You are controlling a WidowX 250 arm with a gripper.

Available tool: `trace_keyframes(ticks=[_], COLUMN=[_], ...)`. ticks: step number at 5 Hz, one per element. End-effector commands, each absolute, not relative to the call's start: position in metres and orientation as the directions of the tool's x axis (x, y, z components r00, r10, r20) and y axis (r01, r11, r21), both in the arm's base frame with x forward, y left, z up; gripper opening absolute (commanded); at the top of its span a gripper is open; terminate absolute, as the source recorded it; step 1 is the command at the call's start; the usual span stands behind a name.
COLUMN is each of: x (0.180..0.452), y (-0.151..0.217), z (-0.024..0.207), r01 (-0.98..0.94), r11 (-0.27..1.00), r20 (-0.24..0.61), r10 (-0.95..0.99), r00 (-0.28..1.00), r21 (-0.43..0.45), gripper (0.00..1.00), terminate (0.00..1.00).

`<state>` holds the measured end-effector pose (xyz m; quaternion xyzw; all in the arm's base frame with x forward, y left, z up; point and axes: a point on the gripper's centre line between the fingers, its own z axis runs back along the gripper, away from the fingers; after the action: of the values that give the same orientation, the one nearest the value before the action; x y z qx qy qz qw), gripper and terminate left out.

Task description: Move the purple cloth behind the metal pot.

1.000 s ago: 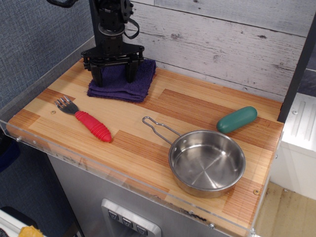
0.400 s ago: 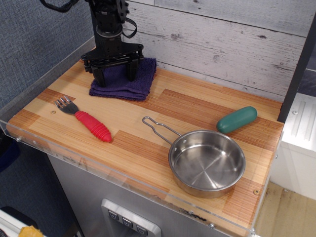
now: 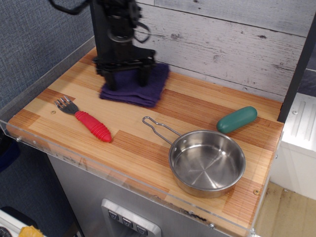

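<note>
The purple cloth needs to go behind the metal pot [image 3: 207, 162], so the robot's gripper should next slide it across the table with its open fingers pressed on the cloth [image 3: 127, 82].
The purple cloth [image 3: 140, 91] lies folded on the wooden table at the back left, near the wall. My gripper [image 3: 127, 80] stands straight down on it. Its two black fingers [image 3: 111, 81] are spread wide and press into the cloth's top, with blur around them. The metal pot [image 3: 207, 162] sits at the front right, empty, its wire loop handle [image 3: 158, 127] pointing left and back toward the cloth. The cloth is left of and behind the pot.
A red-handled fork [image 3: 86, 122] lies at the front left. A green oblong object [image 3: 237, 119] lies behind the pot at the right. A plank wall [image 3: 222, 44] runs along the back. A clear rim [image 3: 98, 165] edges the table's front.
My gripper has moved to the right along the back of the table, and the purple cloth has slid right with it. The pot, fork and green object have not moved.
</note>
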<state>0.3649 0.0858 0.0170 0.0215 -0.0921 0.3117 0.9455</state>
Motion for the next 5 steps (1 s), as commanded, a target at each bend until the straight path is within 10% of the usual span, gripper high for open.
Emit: trace_keyframes(ticks=[1,5], x=[0.359,0.345], y=[0.027,-0.031], z=[0.029,0.041], r01=[-0.441,-0.290], r11=[0.897,0.957], r20=[0.213,0.218], r10=[0.433,0.286], r00=[0.876,0.933], r21=[-0.009,-0.016], gripper=[1.00,1.00], terminate=[0.00,0.00])
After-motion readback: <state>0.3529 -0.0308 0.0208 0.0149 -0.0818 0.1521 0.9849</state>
